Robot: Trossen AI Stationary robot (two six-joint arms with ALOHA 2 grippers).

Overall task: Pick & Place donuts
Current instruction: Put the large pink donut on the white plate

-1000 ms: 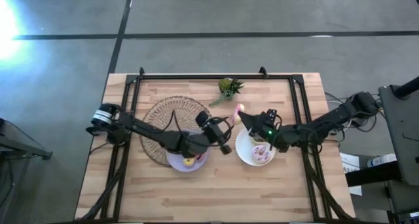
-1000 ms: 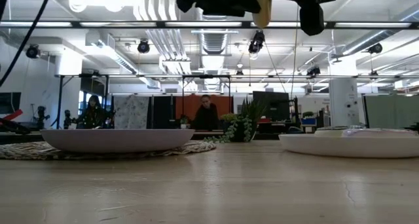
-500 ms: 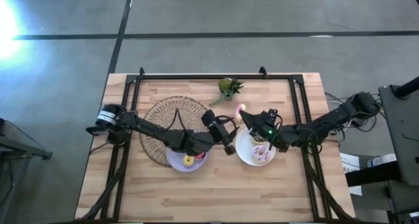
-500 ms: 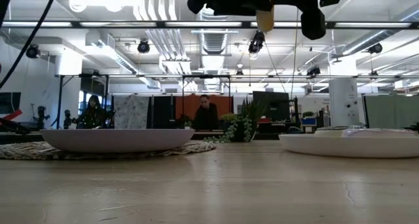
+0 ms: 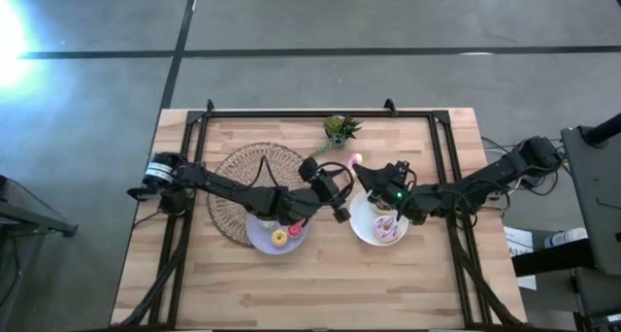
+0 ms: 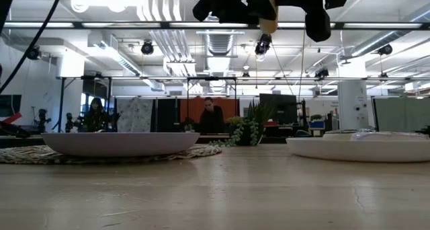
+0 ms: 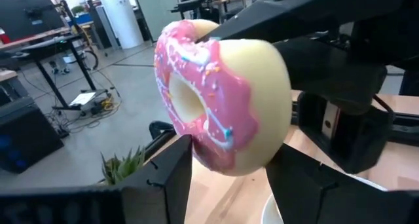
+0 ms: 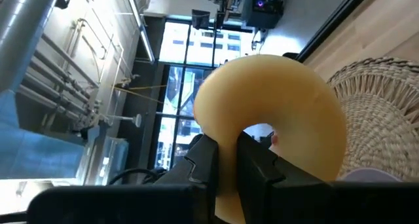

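Observation:
The pink sprinkled donut needs to go on the white plate (image 7: pixel 275 211), so my left gripper will next grab it by its ring's free rim (image 7: pixel 229 155).
A pink sprinkled donut (image 7: pixel 222 93) with a cream underside (image 8: pixel 275 112) hangs in the air between the two plates (image 5: pixel 356 161). My right gripper (image 8: pixel 228 152) is shut on it. My left gripper (image 7: pixel 229 168) is open right beside it (image 5: pixel 337 194), and its two fingers stand on either side of the donut's lower edge. A yellow donut (image 5: pixel 279 238) and a red one (image 5: pixel 294 230) lie on the lilac plate (image 5: pixel 260 237). A pale pink donut and a dark brown one lie on the white plate (image 5: pixel 359 225). In the low view the donut (image 6: pixel 269 13) shows at the top among the dark grippers. My right gripper pinches the donut's ring (image 8: pixel 226 129) between its two fingers, at one spot on the rim. The donut is lifted clear of the table and stands on edge, pink icing turned toward the left arm. My left gripper's fingers (image 7: pixel 171 178) flank the donut; whether they touch it I cannot tell.
A round woven mat (image 5: pixel 243 177) lies under the lilac plate's far left side. A small green plant (image 5: pixel 340 128) stands near the table's far edge. Black frame rails (image 5: pixel 320 115) run along the far and side edges. Bare wood (image 5: pixel 320 283) lies toward the near edge.
My left gripper has moved toward the table's right and far edge, closing in on the donut held by my right gripper. This uncovers the yellow and red donuts on the lilac plate. My right gripper has kept the donut almost still.

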